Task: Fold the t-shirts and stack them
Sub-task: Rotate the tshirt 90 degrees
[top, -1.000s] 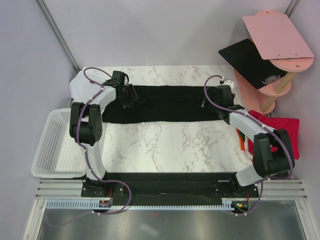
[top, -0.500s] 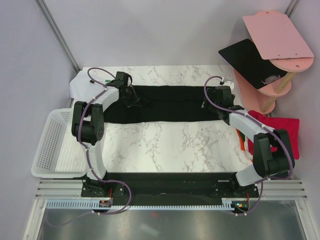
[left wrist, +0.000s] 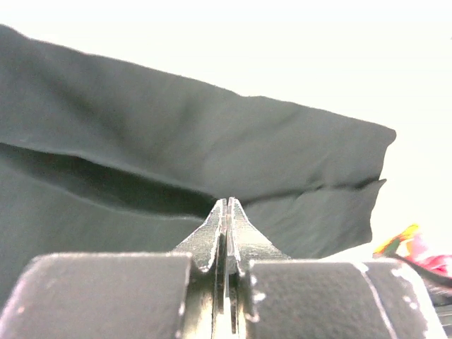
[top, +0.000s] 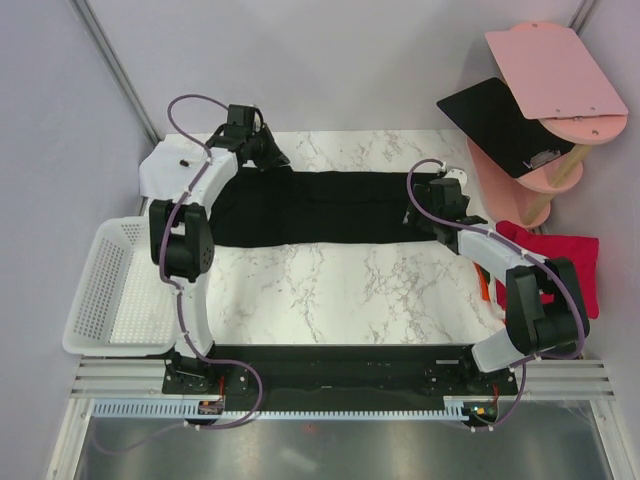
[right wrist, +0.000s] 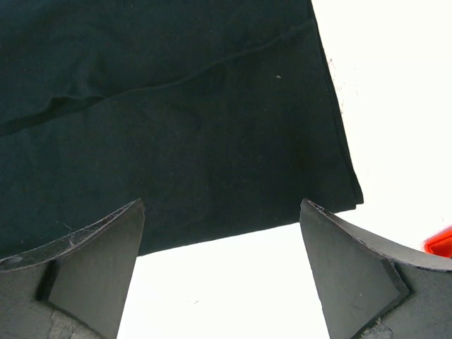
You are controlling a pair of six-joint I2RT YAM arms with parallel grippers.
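The robot's right gripper is going to pinch the black t-shirt near its end [top: 428, 224] [right wrist: 233, 192] opposite the left gripper next, to turn the t-shirt for folding.
A black t-shirt [top: 330, 208] lies spread in a long band across the back of the marble table [top: 330, 290]. My left gripper [top: 268, 152] is at its far left corner, shut and empty, raised above the black cloth [left wrist: 212, 141]. My right gripper [top: 424, 206] hovers open over the shirt's right edge [right wrist: 212, 127], nothing between its fingers [right wrist: 106, 247]. A folded red t-shirt [top: 565, 262] and a sliver of orange cloth [top: 484, 286] lie at the right edge of the table.
A white perforated basket [top: 105, 290] stands at the left edge. At the back right, a pink tiered stand [top: 545, 160] carries a flat black board [top: 495, 120] and a pink board [top: 555, 70]. Grey walls close in behind and on both sides.
My left gripper closed as it rose over the shirt near its left end and moved toward the back; the shirt stayed lying on the table. The right arm stayed put, open.
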